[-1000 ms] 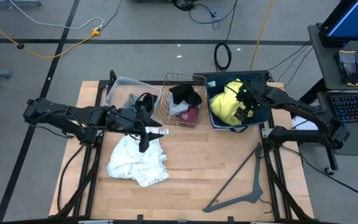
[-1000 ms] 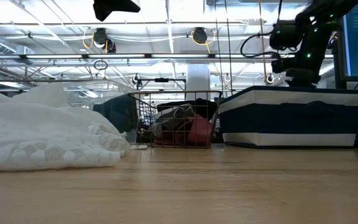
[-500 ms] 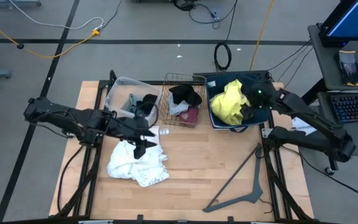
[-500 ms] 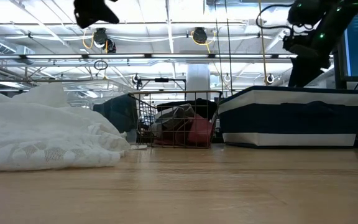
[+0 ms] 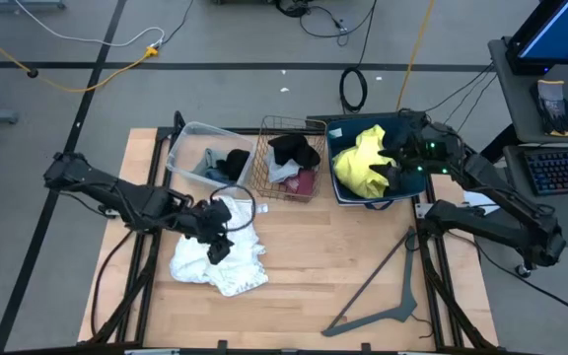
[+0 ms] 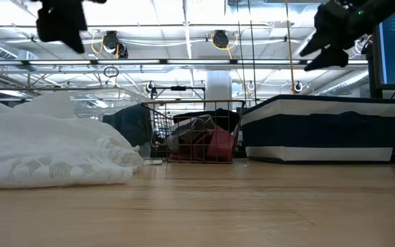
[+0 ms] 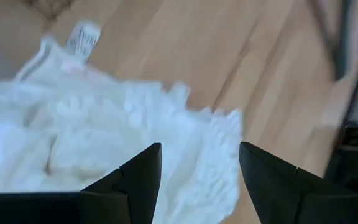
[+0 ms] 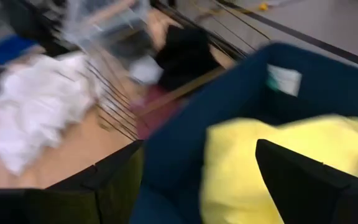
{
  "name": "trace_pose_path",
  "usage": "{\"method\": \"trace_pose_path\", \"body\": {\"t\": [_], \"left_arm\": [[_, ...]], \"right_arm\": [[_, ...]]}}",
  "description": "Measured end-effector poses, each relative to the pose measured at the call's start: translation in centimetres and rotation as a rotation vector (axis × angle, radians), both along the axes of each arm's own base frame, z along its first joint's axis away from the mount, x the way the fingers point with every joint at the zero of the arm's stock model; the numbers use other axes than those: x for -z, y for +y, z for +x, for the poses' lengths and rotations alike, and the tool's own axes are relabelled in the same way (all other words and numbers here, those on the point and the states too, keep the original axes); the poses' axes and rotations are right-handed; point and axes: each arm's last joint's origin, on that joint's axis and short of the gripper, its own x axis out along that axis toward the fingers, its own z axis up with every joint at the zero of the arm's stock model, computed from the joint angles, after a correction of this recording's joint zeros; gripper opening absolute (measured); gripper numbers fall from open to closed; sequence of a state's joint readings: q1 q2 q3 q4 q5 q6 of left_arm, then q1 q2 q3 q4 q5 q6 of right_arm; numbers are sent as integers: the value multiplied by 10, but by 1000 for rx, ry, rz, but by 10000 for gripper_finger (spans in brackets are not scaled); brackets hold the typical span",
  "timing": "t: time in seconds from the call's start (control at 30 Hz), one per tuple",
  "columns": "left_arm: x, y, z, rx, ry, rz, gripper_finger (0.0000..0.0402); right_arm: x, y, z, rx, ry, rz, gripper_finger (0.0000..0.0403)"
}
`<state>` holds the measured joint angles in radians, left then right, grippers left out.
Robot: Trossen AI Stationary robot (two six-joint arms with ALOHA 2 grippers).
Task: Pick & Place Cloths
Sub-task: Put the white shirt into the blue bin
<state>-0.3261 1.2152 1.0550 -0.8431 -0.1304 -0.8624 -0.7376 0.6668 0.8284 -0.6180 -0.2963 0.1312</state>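
The white cloth (image 5: 223, 261) is the last loose laundry, so my left gripper should grab it next by a crumpled fold (image 5: 227, 264) to pick it up and place it.
The large white cloth (image 5: 223, 261) lies crumpled on the table's left half, also in the low view (image 6: 46, 151). My left gripper (image 5: 216, 244) hangs open just above it (image 7: 197, 146), touching nothing. The yellow cloth (image 5: 359, 163) sits in the blue bin (image 5: 339, 189). My right gripper (image 5: 395, 166) hovers open at the bin's right side, over the yellow cloth (image 8: 278, 155). A black cloth (image 5: 295, 148) and the maroon cloth (image 5: 305, 182) lie in the wire basket (image 5: 264, 170). Another black cloth (image 5: 235, 161) and a bluish-grey one (image 5: 210, 163) lie in the clear bin (image 5: 180, 148).
The three containers stand in a row along the table's far edge. A grey plastic hanger (image 5: 383, 286) lies on the near right part of the table. Bare wood shows between the white cloth and the hanger. A desk with a keyboard stands beyond the right edge.
My left gripper has moved from beside the clear bin toward the near edge and down, and now hangs over the white cloth. My right gripper has risen, still over the yellow cloth, and has tipped.
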Motion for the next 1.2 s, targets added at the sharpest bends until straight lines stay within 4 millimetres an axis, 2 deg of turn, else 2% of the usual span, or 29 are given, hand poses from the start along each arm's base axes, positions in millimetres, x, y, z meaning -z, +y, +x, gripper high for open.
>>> {"method": "trace_pose_path", "body": {"t": [0.17,0.4,0.57,0.9,1.2], "left_arm": [[19,-7,4,-37,145,16,218],[45,-8,4,-136,382,79,218],[55,-6,1,-234,490,135,218],[72,-9,10,-249,520,162,218],[125,-11,10,-230,521,88,219]], "right_arm": [[-6,1,1,-53,-85,7,298],[-7,1,2,-49,-95,8,298],[-7,1,2,-49,-95,8,299],[-7,1,2,-49,-95,8,299],[-7,1,2,-50,-95,8,299]]}}
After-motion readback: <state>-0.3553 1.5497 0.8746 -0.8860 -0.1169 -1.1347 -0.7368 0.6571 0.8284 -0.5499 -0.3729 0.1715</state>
